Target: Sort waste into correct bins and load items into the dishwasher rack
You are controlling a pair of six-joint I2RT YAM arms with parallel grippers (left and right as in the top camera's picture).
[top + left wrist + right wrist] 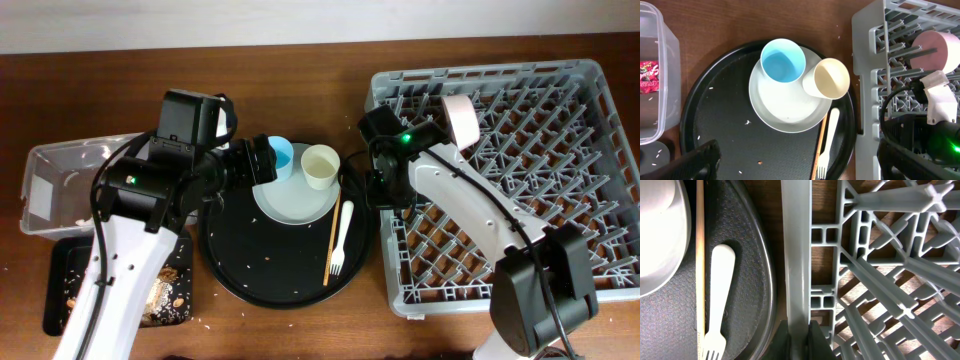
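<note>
Next, my left gripper grabs the light blue cup point(281, 155) by its rim, so the cup's base stays free for my right gripper.
A light blue cup point(281, 155) point(783, 60) and a cream cup point(320, 166) point(826, 78) stand on a pale round plate point(295, 203) point(785, 110). A white fork point(341, 240) point(828, 142) point(718, 295) and wooden chopsticks point(331, 245) point(820, 145) point(700, 255) lie to its right. My left gripper point(260, 162) point(800, 162) is open and empty above them. My right gripper point(385, 190) point(800, 337) is shut on the left wall of the grey dishwasher rack point(560, 190) point(796, 255). A pinkish bowl point(460, 118) point(936, 50) stands on edge in the rack.
Plate, cups, fork and chopsticks sit on a large round black tray point(255, 270) point(720, 125) with a few crumbs. A clear tub point(60, 170) at the left holds a red wrapper point(647, 76). A shallow black rectangular tray point(70, 290) holds food scraps.
</note>
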